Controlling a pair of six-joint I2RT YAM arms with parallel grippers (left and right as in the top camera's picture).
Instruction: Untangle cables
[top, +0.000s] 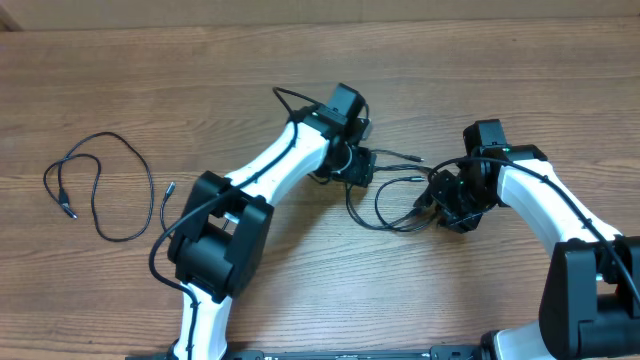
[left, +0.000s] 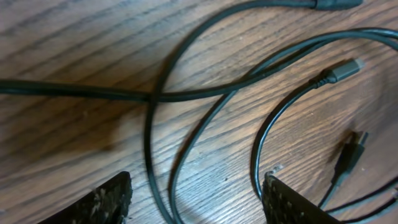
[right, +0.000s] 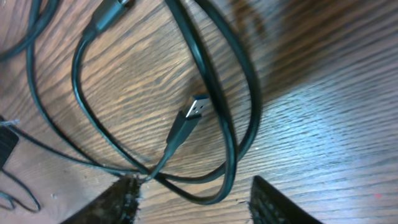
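Note:
The left gripper grips the overlying piece of cable, behind its plug end (top: 383, 151) (left: 249, 6) next, to draw that end free and untangle the cables.
The tangled cables (top: 388, 208) lie in black loops on the wooden table between my two grippers. My left gripper (top: 356, 166) hovers low over their left part. In the left wrist view it is open (left: 198, 182), with two strands (left: 163, 193) running untouched between the fingers, and a silver-tipped plug (left: 347, 67) lies to the right. My right gripper (top: 446, 206) sits over the right part, open (right: 193, 186), with a bend of cable (right: 214, 198) between its fingers. A USB plug (right: 198, 107) rests inside that loop. One separate cable (top: 108, 135) lies spread out at far left.
Thick black wires (top: 290, 100) run along both white arms. The left arm (top: 270, 165) stretches diagonally across the table's middle from its black base (top: 215, 240). The right arm (top: 545, 205) comes in from the lower right.

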